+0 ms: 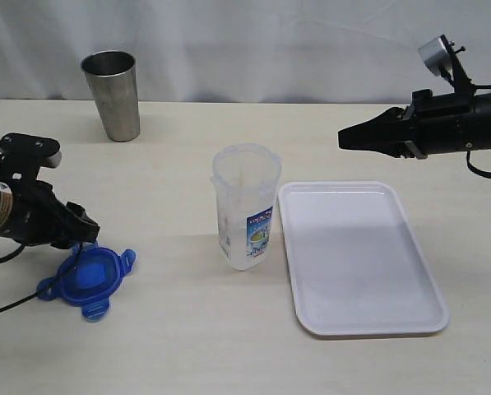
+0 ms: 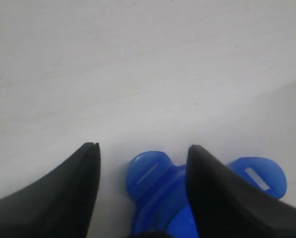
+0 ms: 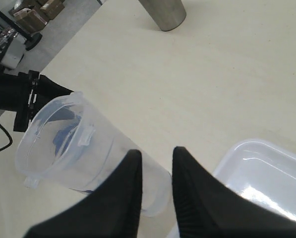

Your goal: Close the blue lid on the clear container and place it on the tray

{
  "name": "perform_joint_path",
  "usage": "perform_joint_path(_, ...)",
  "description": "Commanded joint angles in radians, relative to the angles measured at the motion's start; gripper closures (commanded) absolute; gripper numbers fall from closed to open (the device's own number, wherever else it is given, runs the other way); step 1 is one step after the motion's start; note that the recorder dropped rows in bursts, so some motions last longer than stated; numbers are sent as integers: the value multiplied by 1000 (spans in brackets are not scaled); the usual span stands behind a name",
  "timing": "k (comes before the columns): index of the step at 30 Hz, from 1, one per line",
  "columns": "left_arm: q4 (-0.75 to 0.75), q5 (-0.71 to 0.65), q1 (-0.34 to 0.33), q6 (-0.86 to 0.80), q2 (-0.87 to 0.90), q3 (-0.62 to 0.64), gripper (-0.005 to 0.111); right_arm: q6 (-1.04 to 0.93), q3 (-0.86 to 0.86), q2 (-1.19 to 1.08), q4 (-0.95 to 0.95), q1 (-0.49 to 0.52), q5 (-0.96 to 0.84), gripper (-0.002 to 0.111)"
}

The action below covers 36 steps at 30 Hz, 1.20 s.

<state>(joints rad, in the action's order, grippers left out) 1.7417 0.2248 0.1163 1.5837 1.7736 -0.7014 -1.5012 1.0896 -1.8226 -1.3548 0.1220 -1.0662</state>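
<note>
I need to close the clear container (image 1: 245, 206), so I should next grab the blue lid (image 1: 87, 278) by one of its flap tabs with my left gripper.
The blue lid (image 1: 87, 278) lies flat on the table at the front left, apart from the clear container (image 1: 245, 206), which stands upright and uncovered in the middle. My left gripper (image 1: 82, 240) is low at the lid's far edge. In the left wrist view it (image 2: 143, 147) is open, with one lid flap (image 2: 148, 173) between the fingers and the other finger over the lid. My right gripper (image 1: 348, 138) hovers high above the back of the white tray (image 1: 356, 255); its jaws (image 3: 157, 151) stand slightly apart and empty, to the right of the container (image 3: 78, 144).
A grey steel tumbler (image 1: 112, 95) stands at the back left. The tray (image 3: 266, 168) lies just right of the container. A cable trails from the left arm (image 1: 15, 210) near the table's front left edge.
</note>
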Motion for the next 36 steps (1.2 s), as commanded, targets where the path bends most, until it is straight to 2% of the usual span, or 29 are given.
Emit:
perform_joint_path(1,3,57,-29,-33,54,-25,56,-4,-2,3,1,3,-12,86)
perform_joint_path(3,-3,35,-29,-90,86,-44,56,-6,-2,3,1,3,-12,86)
perform_joint_path(8,3,158,-29,-119,156,-81,56,-8,-2,3,1,3,-12,86)
perform_joint_path(11,3,133,-30,-119,161,-81,56,-8,-2,3,1,3,-12,86)
perform_joint_path(21,3,133,-39,-89,138,-81,86,-8,-2,3,1,3,-12,86)
perform_joint_path(29,3,178,-39,-89,138,-81,104,-8,-2,3,1,3,-12,86)
perform_joint_path(36,3,193,-39,-89,92,-81,107,-8,-2,3,1,3,-12,86)
